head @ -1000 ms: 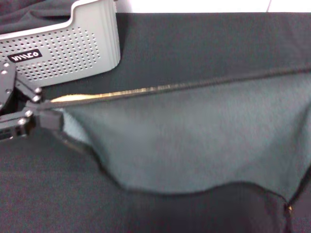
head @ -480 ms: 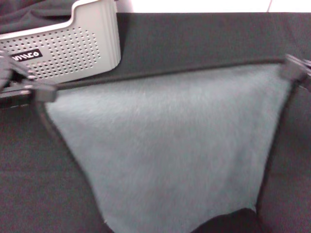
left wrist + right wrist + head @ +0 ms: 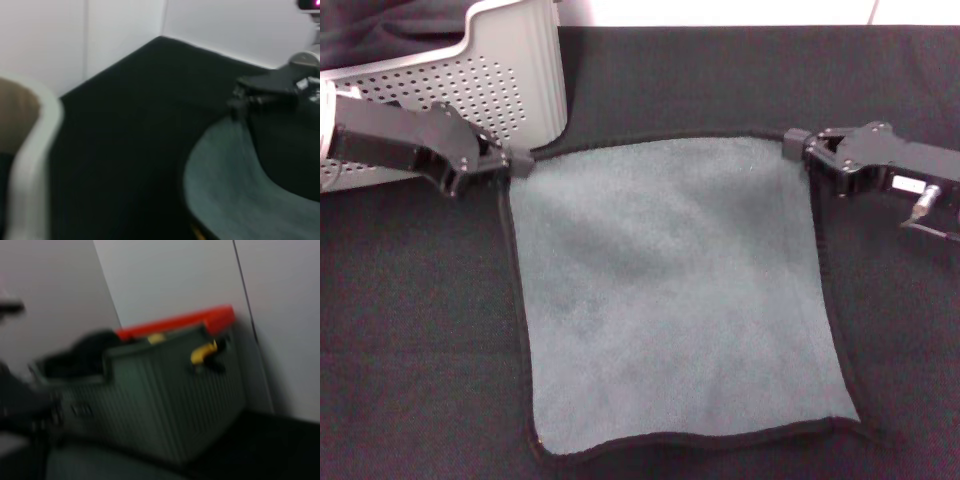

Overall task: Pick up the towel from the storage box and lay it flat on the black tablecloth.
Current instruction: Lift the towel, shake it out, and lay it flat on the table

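Observation:
I should keep holding the towel with my left gripper and lower the gripper about 2 cm first, until the towel's far edge (image 3: 655, 142) (image 3: 185, 175) touches the black tablecloth, and only then let go. The fingers of my grippers are holding that edge above the tablecloth.
The grey-green towel (image 3: 670, 300) is spread out over the black tablecloth (image 3: 420, 350), with its dark edging showing all round. My left gripper (image 3: 517, 160) is shut on the towel's far left corner, just in front of the storage box (image 3: 515, 70). My right gripper (image 3: 796, 146) is shut on the far right corner. The left wrist view shows the towel (image 3: 225, 190), the right gripper (image 3: 241, 97) at its corner, and the box's pale rim (image 3: 30, 165).
The light grey storage box stands at the back left, with dark fabric inside it. A white wall (image 3: 720, 10) runs along the table's far edge. The right wrist view shows a blurred grey bin (image 3: 165, 395) with a red top.
The towel hung stretched in the air between both grippers. Now both grippers have come down and drawn closer together, and the towel's far edge is held just above the tablecloth.

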Available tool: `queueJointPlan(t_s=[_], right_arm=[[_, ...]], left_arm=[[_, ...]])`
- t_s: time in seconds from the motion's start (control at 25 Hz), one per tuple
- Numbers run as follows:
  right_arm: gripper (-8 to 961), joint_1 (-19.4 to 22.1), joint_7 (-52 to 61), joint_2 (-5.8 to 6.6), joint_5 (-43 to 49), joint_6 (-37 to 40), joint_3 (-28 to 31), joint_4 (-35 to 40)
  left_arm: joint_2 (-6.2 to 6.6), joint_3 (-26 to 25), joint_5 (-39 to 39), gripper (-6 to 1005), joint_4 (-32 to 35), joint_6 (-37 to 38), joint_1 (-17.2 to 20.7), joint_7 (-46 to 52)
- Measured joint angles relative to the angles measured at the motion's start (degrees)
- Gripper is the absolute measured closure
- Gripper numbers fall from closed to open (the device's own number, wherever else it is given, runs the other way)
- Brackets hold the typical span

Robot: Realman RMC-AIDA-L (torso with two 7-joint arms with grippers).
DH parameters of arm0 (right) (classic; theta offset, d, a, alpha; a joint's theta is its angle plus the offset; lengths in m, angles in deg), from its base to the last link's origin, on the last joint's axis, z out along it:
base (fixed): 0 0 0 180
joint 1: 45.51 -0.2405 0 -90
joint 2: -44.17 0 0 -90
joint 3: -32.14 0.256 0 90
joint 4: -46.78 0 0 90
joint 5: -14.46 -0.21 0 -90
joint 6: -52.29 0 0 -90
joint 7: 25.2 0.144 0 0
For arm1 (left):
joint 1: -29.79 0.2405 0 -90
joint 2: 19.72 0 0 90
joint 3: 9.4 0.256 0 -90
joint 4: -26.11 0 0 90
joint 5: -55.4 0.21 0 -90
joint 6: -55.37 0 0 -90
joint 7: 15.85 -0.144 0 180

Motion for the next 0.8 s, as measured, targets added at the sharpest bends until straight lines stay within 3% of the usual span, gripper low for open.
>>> queueJointPlan(t_s=[0.24, 0.6, 0.8], right_arm=[[844, -1.96, 0.15, -0.42, 6.10, -5.91, -0.18, -0.03], [825, -3.25, -0.66, -0.53, 6.06, -8.50, -0.62, 1.06], [814, -5.16, -0.44, -0.17, 6.17, -9.20, -0.44, 1.47]], left_arm=[[-0.92, 0.31, 0.13, 987, 0.45, -7.13, -0.37, 1.78], [-1.95, 3.81, 0.62, 985, 0.44, -10.99, -0.43, 1.87], [-3.25, 4.39, 1.80, 984, 0.44, -13.50, -0.45, 1.58]])
